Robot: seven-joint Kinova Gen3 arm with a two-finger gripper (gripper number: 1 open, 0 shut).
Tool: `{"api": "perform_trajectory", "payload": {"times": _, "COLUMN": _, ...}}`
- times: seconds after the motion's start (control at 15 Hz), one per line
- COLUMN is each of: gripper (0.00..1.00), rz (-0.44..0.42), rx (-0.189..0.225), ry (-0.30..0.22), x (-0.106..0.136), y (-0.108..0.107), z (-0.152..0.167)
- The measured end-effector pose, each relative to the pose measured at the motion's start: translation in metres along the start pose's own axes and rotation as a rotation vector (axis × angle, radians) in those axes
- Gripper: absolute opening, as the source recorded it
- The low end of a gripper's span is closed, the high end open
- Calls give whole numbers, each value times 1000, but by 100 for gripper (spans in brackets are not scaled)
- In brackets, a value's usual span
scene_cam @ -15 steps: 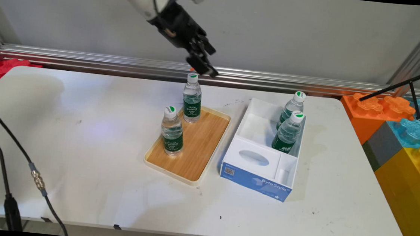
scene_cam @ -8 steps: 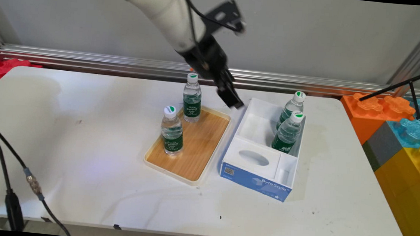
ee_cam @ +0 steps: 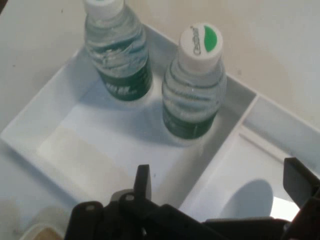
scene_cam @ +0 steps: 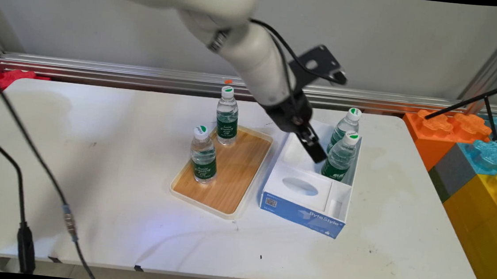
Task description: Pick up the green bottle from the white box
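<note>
The water bottle needs to move from the white box onto the bamboo tray [scene_cam: 239,174]. My gripper will grab the bottle by its green-labelled body [scene_cam: 335,169] next.
My gripper [scene_cam: 317,154] [ee_cam: 220,186] hangs open and empty above the large compartment of a white box with a blue front [scene_cam: 303,215] [ee_cam: 95,135]. Two green-labelled water bottles stand upright in that compartment. The nearer bottle [scene_cam: 340,158] [ee_cam: 195,87] is just right of my fingertips, apart from them. The farther bottle [scene_cam: 347,125] [ee_cam: 119,47] stands behind it. To the left lies a bamboo tray [scene_cam: 239,174] with two more bottles, one at its front [scene_cam: 204,156] and one at its far corner [scene_cam: 227,116].
The box's front section has an oval opening [scene_cam: 300,186] and a narrow side slot [scene_cam: 336,204]. Large coloured blocks [scene_cam: 473,153] and a black stand [scene_cam: 494,112] lie off the table's right edge. Black cables [scene_cam: 24,170] hang at the left.
The gripper has travelled right and down, from above the far tray bottle to above the white box beside the nearer bottle. No bottle has moved.
</note>
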Motion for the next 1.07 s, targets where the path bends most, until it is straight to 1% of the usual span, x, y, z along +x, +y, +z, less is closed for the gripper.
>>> {"api": "perform_trajectory", "payload": {"times": 0.4, "gripper": 100, "rz": -38, "rx": 33, "ry": 30, "x": 13, "y": 6, "z": 65}}
{"api": "perform_trajectory", "payload": {"times": 0.6, "gripper": 100, "rz": -50, "rx": 44, "ry": 46, "x": 15, "y": 6, "z": 89}}
{"api": "perform_trajectory", "payload": {"times": 0.8, "gripper": 100, "rz": -57, "rx": 48, "ry": 62, "x": 15, "y": 7, "z": 108}}
{"api": "perform_trajectory", "payload": {"times": 1.07, "gripper": 100, "rz": -60, "rx": 57, "ry": 77, "x": 14, "y": 7, "z": 123}}
